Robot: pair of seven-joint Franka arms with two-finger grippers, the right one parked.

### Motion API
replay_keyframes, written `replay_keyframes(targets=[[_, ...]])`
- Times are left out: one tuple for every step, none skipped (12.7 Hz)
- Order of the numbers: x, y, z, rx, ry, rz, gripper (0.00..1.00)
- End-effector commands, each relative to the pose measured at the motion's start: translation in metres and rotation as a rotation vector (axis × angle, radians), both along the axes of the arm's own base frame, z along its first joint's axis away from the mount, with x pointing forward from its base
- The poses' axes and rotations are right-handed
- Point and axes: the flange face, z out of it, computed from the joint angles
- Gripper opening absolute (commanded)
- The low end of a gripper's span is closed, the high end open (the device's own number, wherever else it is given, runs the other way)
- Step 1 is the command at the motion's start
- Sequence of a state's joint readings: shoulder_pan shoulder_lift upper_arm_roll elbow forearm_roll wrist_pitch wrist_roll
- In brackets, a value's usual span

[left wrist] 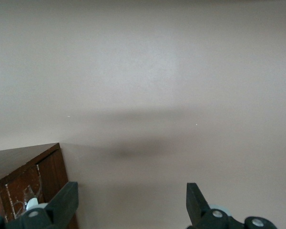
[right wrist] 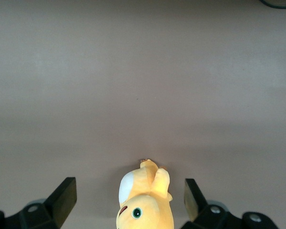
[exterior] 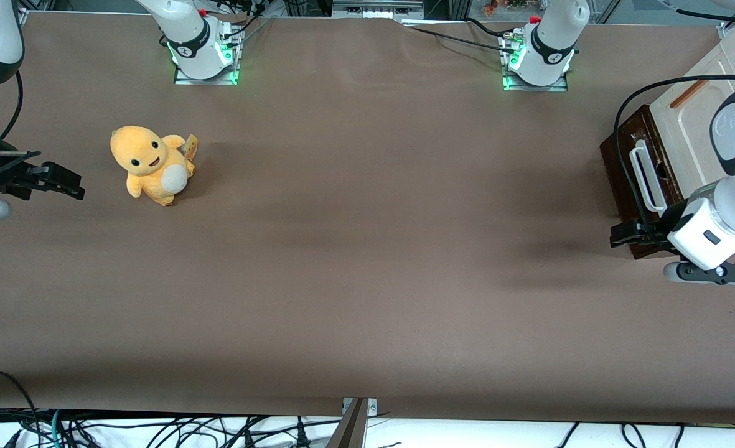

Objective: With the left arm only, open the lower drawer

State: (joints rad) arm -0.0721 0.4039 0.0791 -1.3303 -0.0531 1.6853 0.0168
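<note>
My left gripper should next grab the drawer front by its white loop handle (exterior: 646,177) (left wrist: 32,203) to pull the lower drawer open.
The lower drawer (exterior: 619,158) shows its dark brown front with a white loop handle (exterior: 646,177) at the working arm's end of the table. My left arm (exterior: 734,186) reaches down beside it. Its gripper (exterior: 623,233) hovers at the corner of the drawer front nearer the front camera, just past the handle's nearer end. In the left wrist view the gripper (left wrist: 132,191) is open, with only bare table between the fingers (left wrist: 66,200). One finger sits next to the drawer's brown corner (left wrist: 26,167), where a bit of the white handle (left wrist: 32,203) shows.
Above the drawer sits a cream panel (exterior: 694,106) with a thin orange-brown handle (exterior: 689,93). A black cable (exterior: 619,124) loops over the drawer front. A yellow plush toy (exterior: 149,163) stands toward the parked arm's end of the brown table (exterior: 367,261).
</note>
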Motion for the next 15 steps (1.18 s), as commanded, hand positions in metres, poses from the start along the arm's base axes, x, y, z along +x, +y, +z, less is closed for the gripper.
replay_keyframes(targets=[[-0.003, 0.002, 0.012, 0.018, -0.009, -0.012, 1.0], [-0.004, 0.002, 0.011, 0.019, 0.002, -0.009, 1.0], [-0.006, 0.002, 0.009, 0.025, 0.017, -0.008, 1.0], [-0.007, 0.001, 0.009, 0.045, 0.023, -0.016, 1.0], [-0.008, 0.002, 0.006, 0.071, 0.037, -0.022, 1.0], [-0.01, 0.0, 0.003, 0.096, 0.06, -0.032, 1.0], [-0.012, 0.002, 0.002, 0.102, 0.071, -0.033, 1.0], [-0.013, 0.004, -0.001, 0.104, 0.086, -0.028, 1.0], [-0.015, 0.004, -0.003, 0.12, 0.107, -0.031, 1.0], [-0.018, 0.0, -0.005, 0.157, 0.128, -0.045, 1.0], [-0.019, -0.004, -0.01, 0.189, 0.151, -0.059, 1.0], [-0.021, -0.006, -0.013, 0.202, 0.17, -0.065, 1.0], [-0.022, -0.006, -0.014, 0.203, 0.182, -0.061, 1.0], [-0.023, -0.004, -0.016, 0.207, 0.187, -0.055, 1.0], [-0.022, -0.002, -0.018, 0.231, 0.188, -0.03, 1.0]])
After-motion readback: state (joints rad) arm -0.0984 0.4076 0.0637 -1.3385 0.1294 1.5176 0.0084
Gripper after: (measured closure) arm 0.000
